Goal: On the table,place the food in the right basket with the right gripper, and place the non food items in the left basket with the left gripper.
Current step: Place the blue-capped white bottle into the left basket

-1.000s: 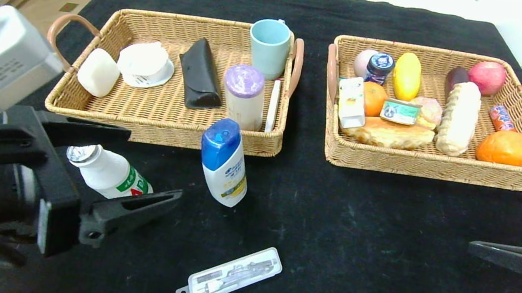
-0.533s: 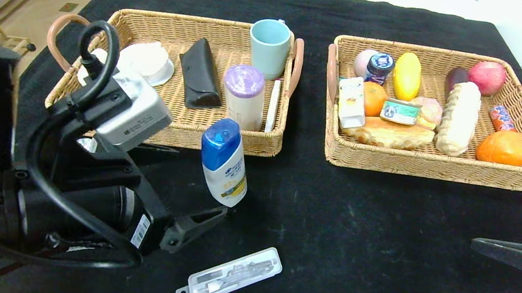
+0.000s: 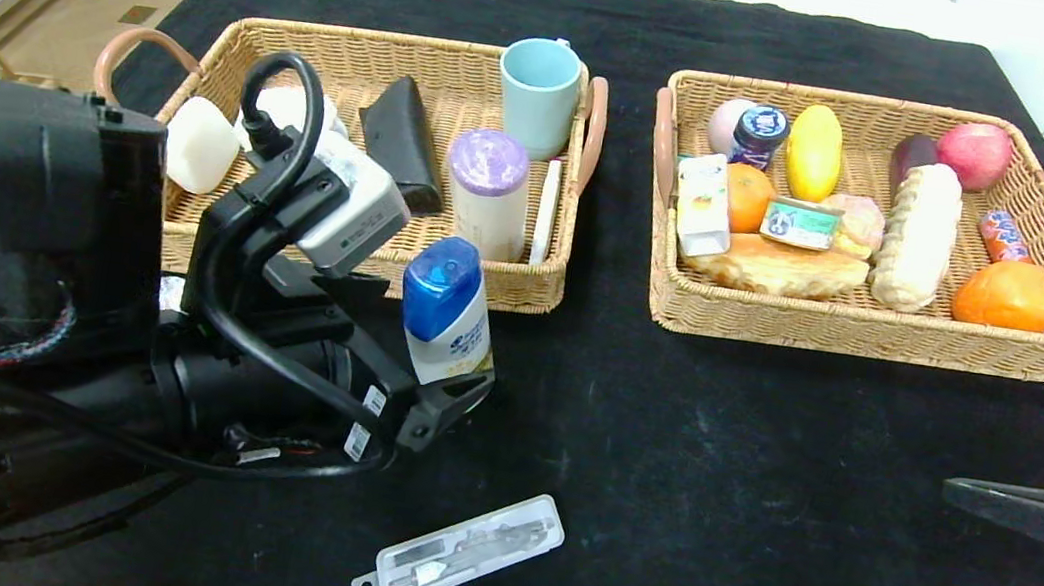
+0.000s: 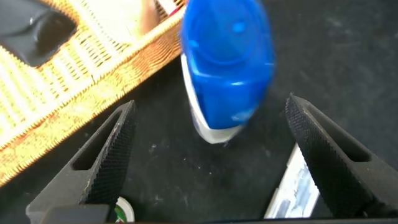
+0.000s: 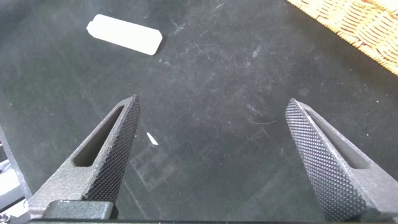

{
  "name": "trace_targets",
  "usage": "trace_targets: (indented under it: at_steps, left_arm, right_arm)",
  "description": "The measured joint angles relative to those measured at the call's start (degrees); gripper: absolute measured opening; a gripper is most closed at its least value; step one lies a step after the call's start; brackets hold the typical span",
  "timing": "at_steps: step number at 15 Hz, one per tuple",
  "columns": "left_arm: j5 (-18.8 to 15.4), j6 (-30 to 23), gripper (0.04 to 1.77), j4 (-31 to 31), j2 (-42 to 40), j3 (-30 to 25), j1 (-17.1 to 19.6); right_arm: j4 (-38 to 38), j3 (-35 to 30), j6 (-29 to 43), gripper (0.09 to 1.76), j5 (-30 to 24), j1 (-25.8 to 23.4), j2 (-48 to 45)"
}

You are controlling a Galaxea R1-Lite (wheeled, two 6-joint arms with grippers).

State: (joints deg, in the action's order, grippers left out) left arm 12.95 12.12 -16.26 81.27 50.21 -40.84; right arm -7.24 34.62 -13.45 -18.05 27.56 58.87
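My left gripper isn't ready to close yet, as the shampoo bottle's white body (image 3: 453, 344) is ahead of both fingers; it should move forward first, then close on the bottle.
The white shampoo bottle (image 3: 447, 324) with a blue cap (image 4: 227, 59) stands on the black table (image 3: 714, 439) just in front of the left basket (image 3: 325, 259). My left gripper (image 3: 433, 334) is open, one finger on each side of the bottle without touching it. The clear tool case (image 3: 460, 549) lies flat nearer me. The left arm hides most of the foil-capped drink bottle; only a sliver of its cap (image 4: 123, 211) shows. The right basket (image 3: 880, 332) holds the croissant (image 3: 778, 264), tin can (image 3: 798, 224) and juice carton (image 3: 703, 206). My right gripper (image 3: 914, 558) hovers open and empty at the near right.
The left basket holds a blue mug (image 3: 538, 93), a purple-lidded tub (image 3: 488, 190), a black pouch (image 3: 400, 146) and white items. Fruit and other snacks fill the right basket. The left arm's bulk covers the table's near left.
The left arm has swung right and forward, covering the foil-capped bottle, and its open jaws now straddle the shampoo bottle. The right arm has not moved.
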Motion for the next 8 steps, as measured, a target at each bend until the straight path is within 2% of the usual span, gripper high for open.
trace_targets:
  at_steps: [3, 8]
  left_arm:
    - [1.4, -0.4, 1.72, -4.8, 1.9, -0.3, 0.0]
    - [1.4, -1.9, 1.72, -5.4, 3.5, -0.1, -0.1]
  right_arm:
    - [0.0, -0.1, 0.0, 1.71, 0.0, 0.0, 0.1]
    - [0.0, -0.1, -0.1, 1.71, 0.0, 0.2, -0.2]
